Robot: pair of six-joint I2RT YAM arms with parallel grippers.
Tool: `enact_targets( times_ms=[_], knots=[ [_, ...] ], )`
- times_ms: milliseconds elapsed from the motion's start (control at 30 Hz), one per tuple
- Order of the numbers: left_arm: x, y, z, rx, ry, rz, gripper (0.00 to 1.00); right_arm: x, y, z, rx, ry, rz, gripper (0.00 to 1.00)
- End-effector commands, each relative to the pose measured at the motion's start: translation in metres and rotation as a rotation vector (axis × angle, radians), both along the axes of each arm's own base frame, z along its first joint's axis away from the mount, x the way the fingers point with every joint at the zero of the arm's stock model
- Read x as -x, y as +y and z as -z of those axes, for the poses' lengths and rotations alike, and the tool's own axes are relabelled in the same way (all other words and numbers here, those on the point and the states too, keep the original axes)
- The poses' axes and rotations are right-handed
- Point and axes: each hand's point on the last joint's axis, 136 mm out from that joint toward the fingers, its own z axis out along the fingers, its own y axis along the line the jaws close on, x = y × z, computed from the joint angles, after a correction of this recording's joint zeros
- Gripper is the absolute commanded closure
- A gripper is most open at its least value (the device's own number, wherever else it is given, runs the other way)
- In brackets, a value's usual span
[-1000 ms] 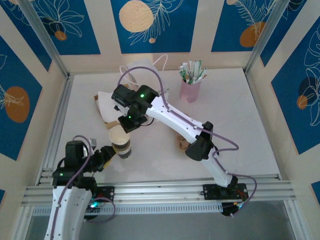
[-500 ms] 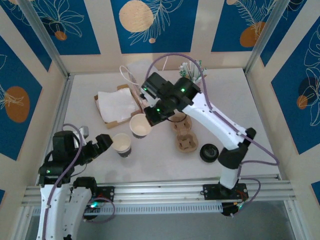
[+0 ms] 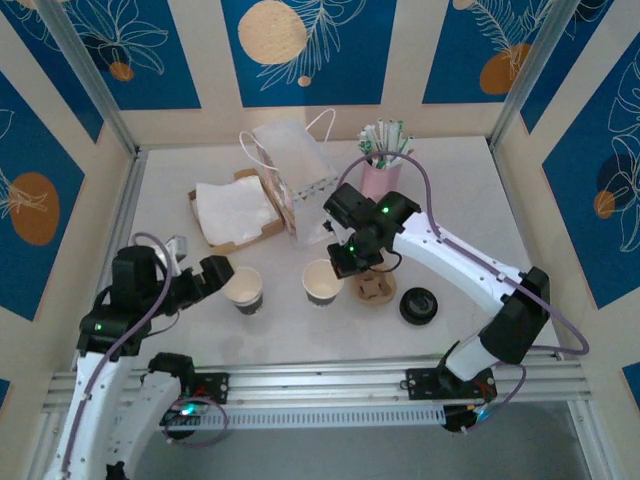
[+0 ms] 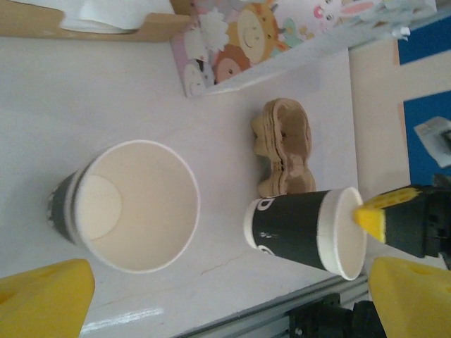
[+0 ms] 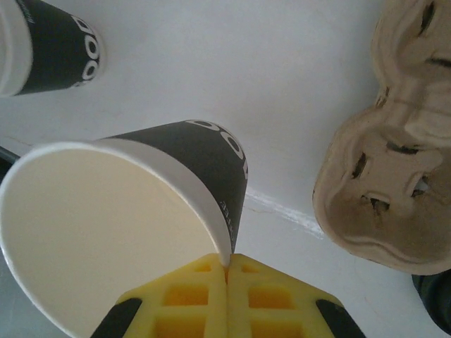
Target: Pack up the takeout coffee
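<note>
The cup's base hangs above the table and would drop beside the carrier [image 3: 375, 286] if released now. It is too early to open my right gripper; I should lower the cup about 8 cm first.
No lidded coffee cup is in view. Two lidless dark-sided paper cups show. My right gripper [image 3: 343, 264] [image 5: 227, 264] is shut on the rim of one lidless cup [image 3: 322, 283] [image 5: 176, 183] [image 4: 299, 229], just left of the cardboard cup carrier [image 3: 375, 286] [image 5: 391, 176] [image 4: 283, 144]. The other lidless cup [image 3: 243, 288] [image 4: 134, 204] [image 5: 49, 49] stands on the table. My left gripper [image 3: 208, 278] [image 4: 229, 299] is open just left of that cup, not touching it. A loose black lid [image 3: 419, 305] lies right of the carrier.
A cartoon-printed paper bag [image 3: 295, 180] [image 4: 282, 35] stands behind the cups. White napkins on a cardboard tray [image 3: 235, 210] lie at the left, and a pink cup of straws [image 3: 380, 170] stands at the back. The metal rail [image 3: 320, 380] runs along the table's near edge.
My right gripper lifted a second cup away from the cup by the left gripper and carried it right, to beside the carrier. The left gripper rose clearly beside its cup.
</note>
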Motion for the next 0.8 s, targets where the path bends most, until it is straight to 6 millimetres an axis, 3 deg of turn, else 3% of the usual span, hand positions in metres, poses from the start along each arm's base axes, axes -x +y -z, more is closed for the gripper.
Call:
enact_targets(
  times_ms=[0,233,400,567,767],
  knots=[
    [-0.021,-0.021,-0.010,-0.044,-0.063,0.036,0.00,-0.002,0.005,0.005,-0.042,-0.007,0.020,1.00],
    [-0.031,-0.090,0.000,-0.241,-0.129,0.212,0.00,-0.003,-0.007,0.038,0.045,0.016,0.056,1.00],
    [-0.028,-0.130,0.005,-0.285,-0.171,0.310,0.00,0.002,-0.015,0.053,0.071,0.041,0.071,1.00],
    [-0.023,-0.147,0.010,-0.274,-0.189,0.350,0.00,0.005,-0.017,0.067,0.055,0.068,0.095,1.00],
    [-0.021,-0.150,0.015,-0.273,-0.187,0.353,0.00,0.007,-0.017,0.076,0.041,0.092,0.109,0.87]
  ],
)
